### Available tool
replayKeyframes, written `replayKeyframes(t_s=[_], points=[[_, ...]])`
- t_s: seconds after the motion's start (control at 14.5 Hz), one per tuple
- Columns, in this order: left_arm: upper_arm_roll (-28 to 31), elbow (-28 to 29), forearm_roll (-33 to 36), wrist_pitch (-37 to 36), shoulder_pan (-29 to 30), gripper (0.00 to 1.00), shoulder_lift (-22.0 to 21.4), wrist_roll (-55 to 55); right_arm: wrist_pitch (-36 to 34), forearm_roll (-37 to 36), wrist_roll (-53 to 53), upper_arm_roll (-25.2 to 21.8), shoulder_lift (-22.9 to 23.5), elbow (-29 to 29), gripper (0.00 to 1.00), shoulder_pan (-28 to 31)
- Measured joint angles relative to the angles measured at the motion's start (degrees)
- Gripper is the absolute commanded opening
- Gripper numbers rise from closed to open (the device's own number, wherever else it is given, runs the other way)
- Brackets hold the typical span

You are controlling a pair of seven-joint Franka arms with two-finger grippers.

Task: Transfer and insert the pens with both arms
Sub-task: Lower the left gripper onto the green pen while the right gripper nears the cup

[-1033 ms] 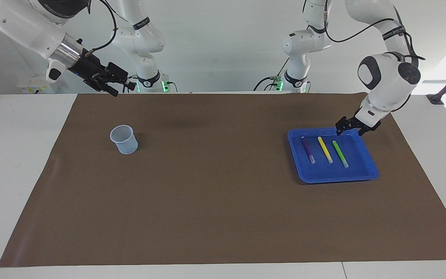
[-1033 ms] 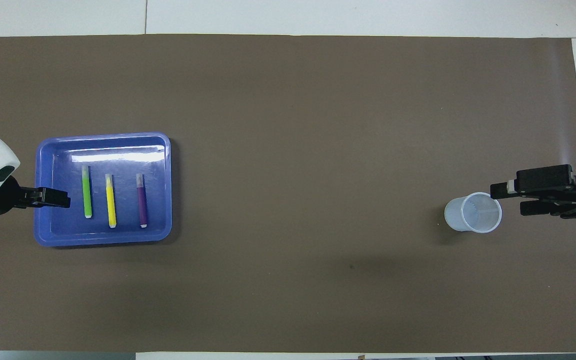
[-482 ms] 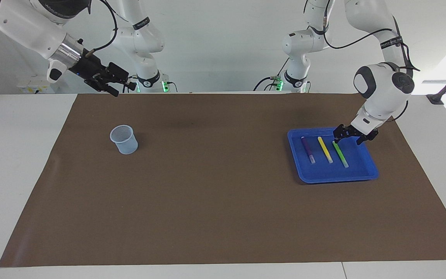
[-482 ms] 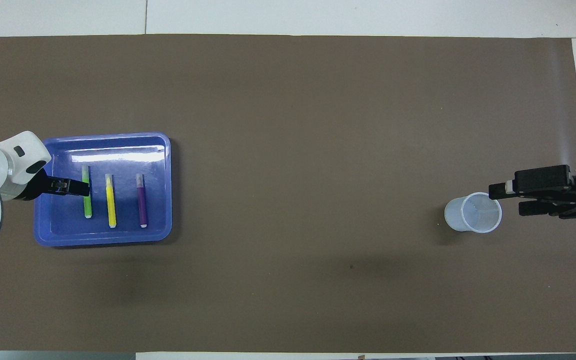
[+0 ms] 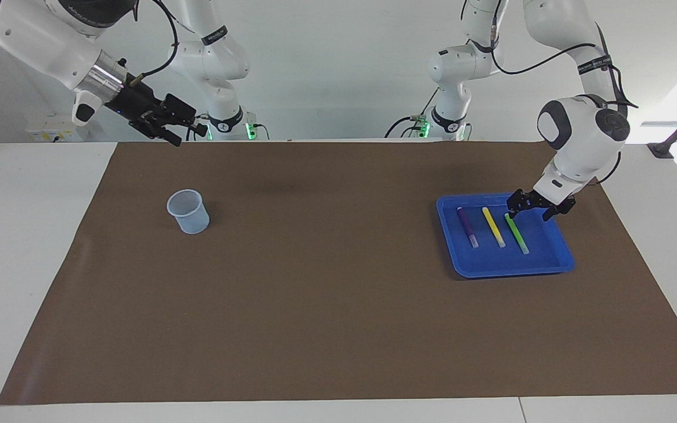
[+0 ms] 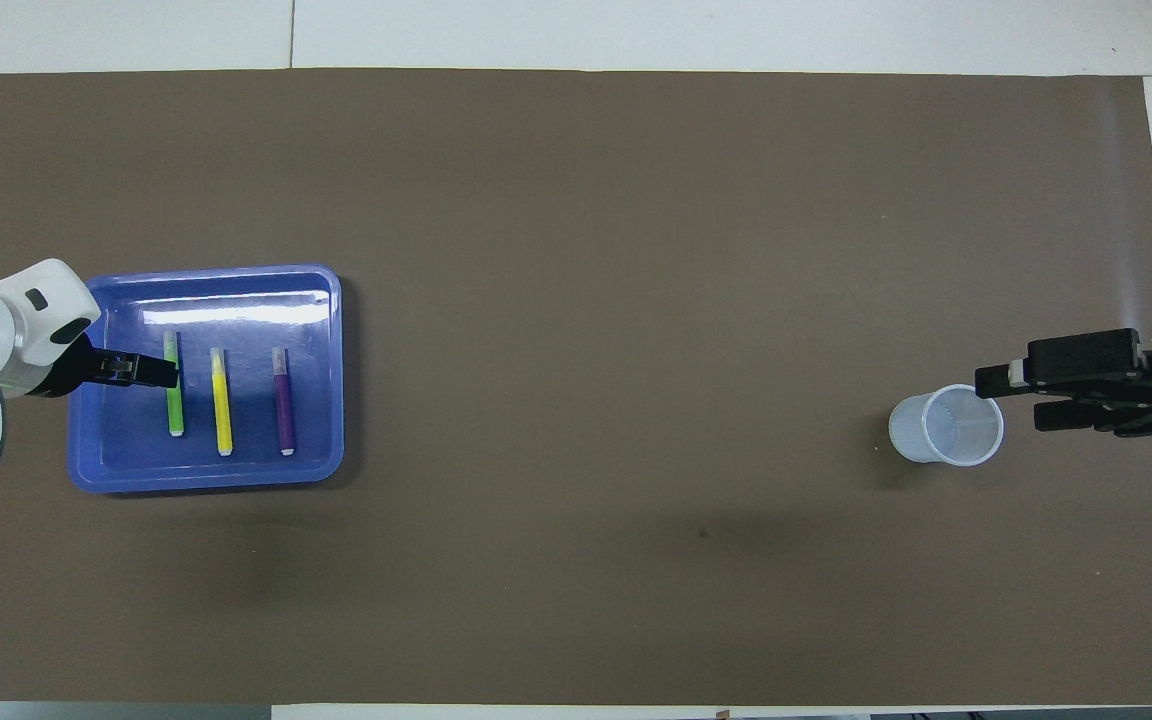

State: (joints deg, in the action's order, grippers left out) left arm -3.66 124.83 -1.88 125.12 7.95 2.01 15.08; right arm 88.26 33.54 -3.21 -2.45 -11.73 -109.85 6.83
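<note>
Next, my left gripper grabs the green pen by its body (image 6: 175, 406) to pass it across for the clear plastic cup (image 6: 946, 425).
Three pens lie side by side in a blue tray (image 5: 509, 271) (image 6: 206, 478) toward the left arm's end of the table: purple (image 5: 467, 228) (image 6: 284, 400), yellow (image 5: 493, 227) (image 6: 222, 400) and green (image 5: 518, 235) (image 6: 175, 410). My left gripper (image 5: 530, 212) (image 6: 141, 372) is open and a little above the tray. One finger is above the green pen's middle. My right gripper (image 5: 183, 134) (image 6: 1011, 398) is open, empty and raised beside a clear plastic cup (image 5: 187, 211) (image 6: 946, 425) that stands upright and empty.
A brown mat (image 5: 338, 294) covers most of the white table. My two white arms with green-lit bases (image 5: 224, 120) (image 5: 447, 120) stand at the robots' edge of the table.
My left gripper came down and across from above the tray's rim to over the green pen's middle; it has barely moved in the last half second. The right gripper has hardly moved.
</note>
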Motion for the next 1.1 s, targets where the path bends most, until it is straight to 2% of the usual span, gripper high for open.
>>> replayKeyframes(t_s=[0.69, 0.89, 1.1], points=[[0.09, 0.04, 0.00, 5.39, 0.14, 0.80, 6.77, 2.27, 2.13, 1.72, 0.00, 0.46, -0.55, -1.60, 1.00, -0.01], [0.09, 0.04, 0.00, 5.87, 0.14, 0.73, 7.47, 2.43, 2.22, 1.73, 0.00, 0.65, -0.61, -1.70, 1.00, -0.01], [0.09, 0.04, 0.00, 6.00, 0.16, 0.70, 7.52, 3.02, 2.26, 1.73, 0.00, 0.70, -0.61, -1.76, 1.00, -0.01]])
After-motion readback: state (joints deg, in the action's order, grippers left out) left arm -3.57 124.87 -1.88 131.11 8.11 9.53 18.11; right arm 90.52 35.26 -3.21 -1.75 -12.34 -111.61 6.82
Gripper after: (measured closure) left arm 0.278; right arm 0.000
